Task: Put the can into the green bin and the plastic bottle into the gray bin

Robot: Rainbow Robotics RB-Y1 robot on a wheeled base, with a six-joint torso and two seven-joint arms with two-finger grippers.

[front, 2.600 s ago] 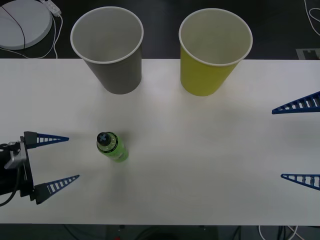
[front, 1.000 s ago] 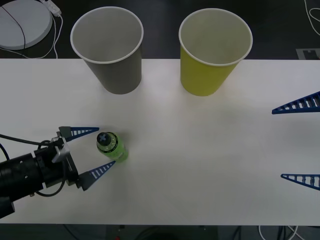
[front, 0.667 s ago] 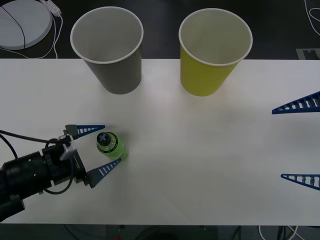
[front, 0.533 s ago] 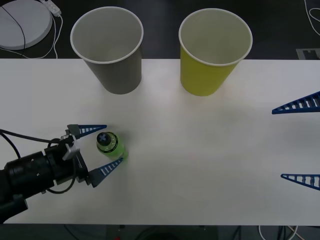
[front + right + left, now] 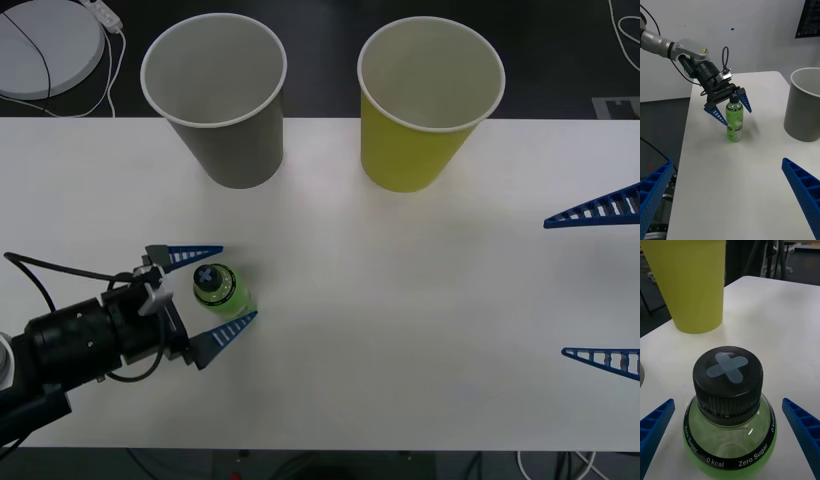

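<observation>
Next, my left gripper grabs the plastic bottle by its green body [image 5: 236, 297] [image 5: 727, 473], to drop the bottle into the gray bin.
The plastic bottle [image 5: 224, 291] stands upright on the white table, bright green with a dark cap marked by a pale cross [image 5: 728, 366]. My left gripper [image 5: 240, 281] is open and level with the bottle's neck, one blue finger on each side, neither touching it. The right wrist view shows the same: left gripper [image 5: 738, 117] around the bottle [image 5: 735, 122]. The gray bin [image 5: 238, 150] stands at the far side, left of the green bin [image 5: 410, 155]; both are upright. My right gripper [image 5: 554, 287] hangs open at the right edge. The can is out of view.
A white round device [image 5: 40, 45] with a cable lies on the dark floor beyond the table's far left corner. Behind the bottle in the left wrist view stands the green bin [image 5: 692, 281]. The gray bin [image 5: 805, 107] is at the edge of the right wrist view.
My left gripper has advanced from the table's left edge toward the bottle, and its open fingers now straddle it. The bottle, both bins and the right arm have not moved.
</observation>
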